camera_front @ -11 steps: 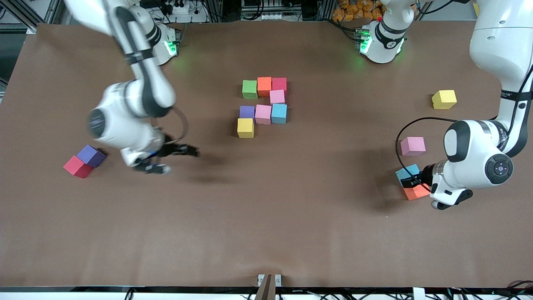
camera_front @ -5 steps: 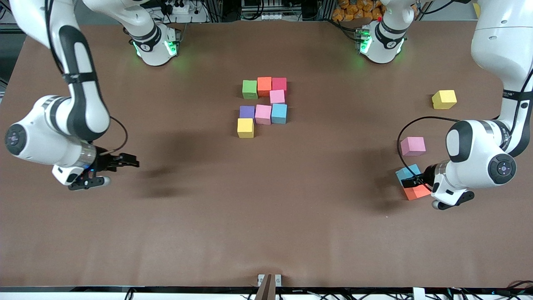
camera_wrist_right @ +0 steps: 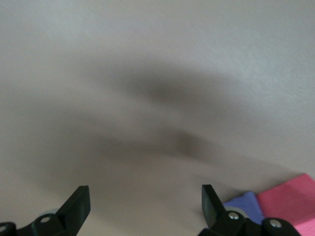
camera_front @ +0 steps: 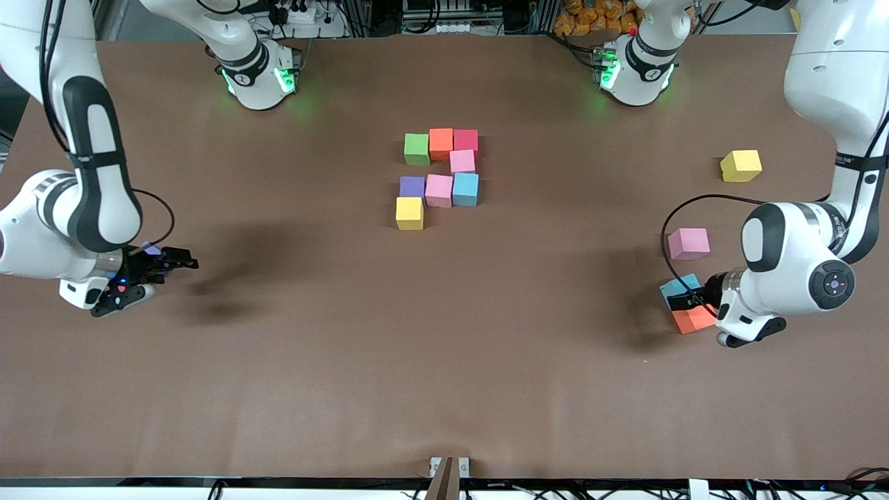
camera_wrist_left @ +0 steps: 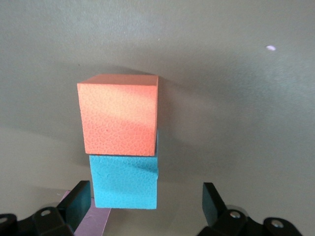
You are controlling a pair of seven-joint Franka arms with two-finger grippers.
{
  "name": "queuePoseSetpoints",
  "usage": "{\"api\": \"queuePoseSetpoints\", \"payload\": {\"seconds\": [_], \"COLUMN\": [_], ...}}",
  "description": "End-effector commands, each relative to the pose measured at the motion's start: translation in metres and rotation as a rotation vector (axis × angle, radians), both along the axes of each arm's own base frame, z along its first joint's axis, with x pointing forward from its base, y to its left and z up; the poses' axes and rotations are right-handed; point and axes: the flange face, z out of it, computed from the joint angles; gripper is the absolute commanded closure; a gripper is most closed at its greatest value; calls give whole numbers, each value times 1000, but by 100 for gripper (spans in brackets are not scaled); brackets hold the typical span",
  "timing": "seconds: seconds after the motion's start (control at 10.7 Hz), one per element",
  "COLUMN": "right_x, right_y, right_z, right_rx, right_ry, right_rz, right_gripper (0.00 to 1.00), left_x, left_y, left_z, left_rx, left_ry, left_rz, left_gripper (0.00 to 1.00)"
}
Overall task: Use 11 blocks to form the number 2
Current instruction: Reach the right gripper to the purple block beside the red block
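The left gripper isn't ready to close on the loose light blue block yet and should come down first: its fingers stop above the loose light blue block's top, with the orange block past that top.
Eight blocks lie grouped mid-table: green, orange, red, pink, purple, pink, light blue, yellow. My left gripper is open and low at a loose light blue block that touches an orange block. In the left wrist view the light blue block sits between the open fingers, close to one of them, with the orange block past it. My right gripper is open and empty beside a purple block.
A loose pink block and a yellow block lie toward the left arm's end of the table. The right wrist view shows the purple block and a red block touching each other, off to one side of the fingers.
My right arm has swung from near mid-table toward its own end and now covers most of the purple and red blocks. My left gripper has barely moved.
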Motion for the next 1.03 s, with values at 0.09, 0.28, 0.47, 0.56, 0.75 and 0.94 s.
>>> {"api": "queuePoseSetpoints", "payload": {"seconds": [0.09, 0.28, 0.47, 0.56, 0.75, 0.94], "right_x": [1, -1, -7, -12, -25, -37], "right_y": [-35, -50, -69, -77, -82, -91], "right_z": [-15, -27, -42, -49, -58, -63], "right_rx": [-17, -29, -28, -21, 10, 47], "right_ry": [-39, -58, -67, -51, -14, 23], "right_rz": [87, 112, 146, 141, 154, 152], "right_gripper": [0, 0, 0, 0, 0, 0], "left_x": [-3, -6, -6, -7, -7, -7], "left_y": [6, 8, 10, 11, 11, 11], "left_z": [-7, -18, -26, -29, -32, -33], "left_rx": [54, 53, 50, 49, 47, 45], "left_ry": [19, 37, 43, 45, 49, 50], "left_rz": [-54, -49, -46, -46, -49, -55], "left_gripper": [0, 0, 0, 0, 0, 0]}}
